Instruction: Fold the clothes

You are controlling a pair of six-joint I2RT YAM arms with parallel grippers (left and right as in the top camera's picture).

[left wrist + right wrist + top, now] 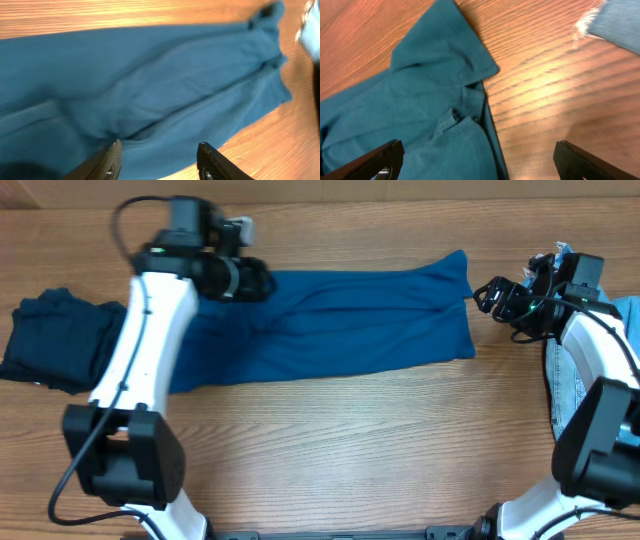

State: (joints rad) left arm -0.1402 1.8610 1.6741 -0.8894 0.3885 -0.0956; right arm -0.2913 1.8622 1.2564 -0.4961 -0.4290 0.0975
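Observation:
The right gripper picks up the mid-blue knit garment [340, 320] by the middle of its end near the denim next, to fold that end over the rest of it.
The mid-blue knit garment [340, 320] lies spread lengthwise across the middle of the table, wrinkled. My left gripper [262, 280] hovers over its back left part. In the left wrist view the left gripper [160, 161] stands open, with blue cloth [150, 85] showing between the fingers and nothing pinched. My right gripper [486, 295] is at the garment's right end. In the right wrist view the right gripper [480, 162] is wide open, straddling the cloth's hemmed corner [445, 90] and bare wood.
A dark navy garment [55, 340] lies bunched at the left edge. Pale frayed denim [627, 310] lies at the far right beside the right arm, and a frayed denim corner [620, 20] shows in the right wrist view. Wooden table [350, 450] in front.

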